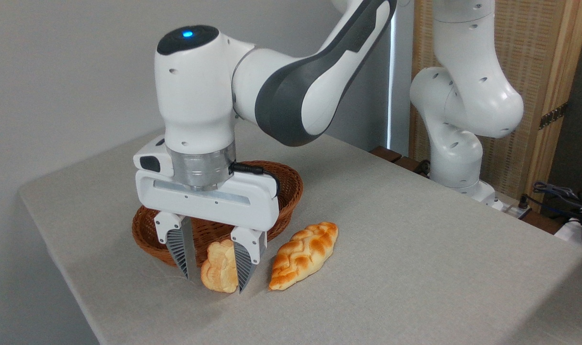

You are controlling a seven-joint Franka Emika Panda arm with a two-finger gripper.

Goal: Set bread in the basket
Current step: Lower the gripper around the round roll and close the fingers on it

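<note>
The gripper grabs the pale-golden roll by its lumpy middle (219, 267) next. Then it puts the roll into the wicker basket (281, 192).
The bread (218, 268), a small pale-golden lumpy roll, rests on the table in front of the basket. My gripper (214, 282) is lowered over it and open, its two ribbed fingers reaching down to the table on either side of the roll; the right finger touches or nearly touches it, and a gap shows at the left finger. The basket (286, 184), oval reddish-brown wicker, sits just behind the gripper, and the hand hides much of it.
A long braided orange-brown loaf (304, 255) lies on the table just right of the roll. The arm's base (456, 158) stands at the table's far right edge. The grey cloth-covered table (415, 268) stretches right and forward; its left edge is close to the basket.
</note>
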